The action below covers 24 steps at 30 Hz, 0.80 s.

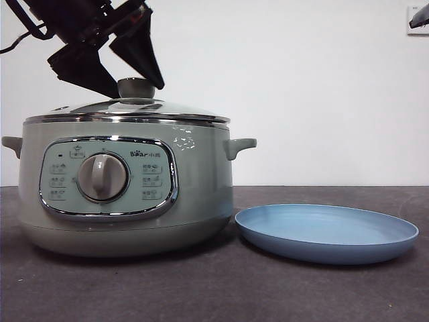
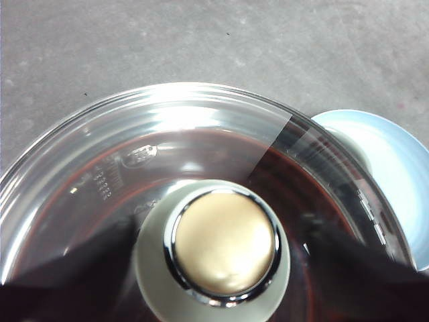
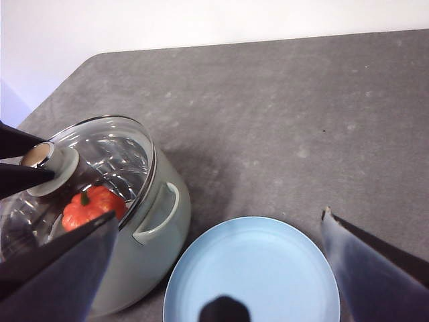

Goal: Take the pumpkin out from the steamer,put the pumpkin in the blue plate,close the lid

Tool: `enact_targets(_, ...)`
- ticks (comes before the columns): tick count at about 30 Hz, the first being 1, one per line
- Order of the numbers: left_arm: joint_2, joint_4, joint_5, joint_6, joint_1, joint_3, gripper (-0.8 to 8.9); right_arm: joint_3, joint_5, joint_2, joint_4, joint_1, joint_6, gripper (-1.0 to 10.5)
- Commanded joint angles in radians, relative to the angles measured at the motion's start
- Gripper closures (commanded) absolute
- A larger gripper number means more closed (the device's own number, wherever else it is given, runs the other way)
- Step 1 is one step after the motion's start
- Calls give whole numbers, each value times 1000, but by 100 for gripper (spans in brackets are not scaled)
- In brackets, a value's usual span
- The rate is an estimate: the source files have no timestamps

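I should use my left gripper to grab the lid by its knob (image 1: 136,88) (image 2: 221,243), so that I can uncover the steamer.
The steamer (image 1: 194,181) stands at the left with the glass lid (image 1: 134,107) resting on it. My left gripper (image 1: 138,92) comes down from the upper left and is open, one jaw on each side of the lid's knob (image 1: 136,86). In the left wrist view the knob (image 2: 224,245) sits between those jaws. Through the lid (image 3: 114,151) the pumpkin (image 3: 90,206) shows inside the steamer (image 3: 151,248). The blue plate (image 1: 326,231) lies to the right of the pot and holds nothing. My right gripper (image 3: 220,216) hovers open high above the plate (image 3: 268,268).
A dark grey tabletop (image 1: 214,288) carries the pot and plate, with a white wall behind. The table's far edge (image 3: 268,41) runs along the wall. My right arm shows only as a black tip (image 1: 419,20) at the top right corner.
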Motion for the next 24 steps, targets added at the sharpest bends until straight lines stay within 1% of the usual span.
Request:
enact_targets(1, 1, -6, 0, 37, -4, 0, 680, 0, 3, 1, 6, 2, -4, 443)
enact_targets(3, 1, -6, 0, 40, -4, 0, 797, 0, 3, 1, 6, 2, -4, 443)
enact_targets(4, 1, -6, 0, 40, -4, 0, 833, 0, 3, 1, 6, 2, -4, 443)
enact_targets(12, -19, 47, -2, 40, -3, 0, 822, 0, 2, 1, 8, 2, -11, 444)
enact_targets(16, -78, 95, -3, 36, -2, 0, 822, 1, -7, 3, 25, 6, -27, 444)
enact_targets(18, -121, 110, -5, 36, -2, 0, 822, 6, -6, 12, 32, 25, -32, 444)
enact_targets(21, -200, 109, -53, 36, -2, 0, 822, 24, -5, 40, 35, 68, -34, 442)
enact_targets(24, -288, 101, -138, 36, -2, 0, 822, 56, -5, 96, 37, 126, -34, 442)
